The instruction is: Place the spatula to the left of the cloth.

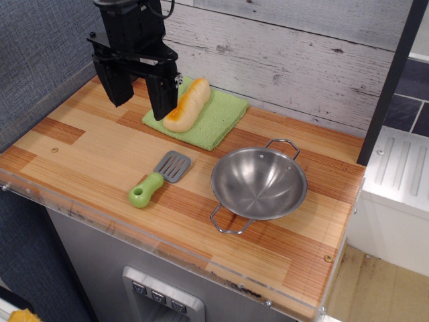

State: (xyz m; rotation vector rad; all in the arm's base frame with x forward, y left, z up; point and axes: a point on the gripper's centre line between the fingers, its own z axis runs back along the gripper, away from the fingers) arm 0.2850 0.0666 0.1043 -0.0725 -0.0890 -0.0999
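My gripper grabs the spatula by its light green handle (147,190) next, to place it beside the cloth (216,119).
The spatula (158,178) lies flat on the wooden counter, grey slotted blade toward the back right, light green handle toward the front left. It is in front of the light green cloth (216,119), a little to the cloth's front left. A yellow-orange bread roll (187,105) lies on the cloth. My gripper (139,106) hangs above the counter at the back left, left of the cloth and behind the spatula. Its two black fingers are spread wide and hold nothing.
A steel two-handled bowl (259,183) stands right of the spatula. The counter (80,147) ends at a clear plastic front lip. A grey wall is at the left, a plank wall at the back, a white appliance (401,176) at the right.
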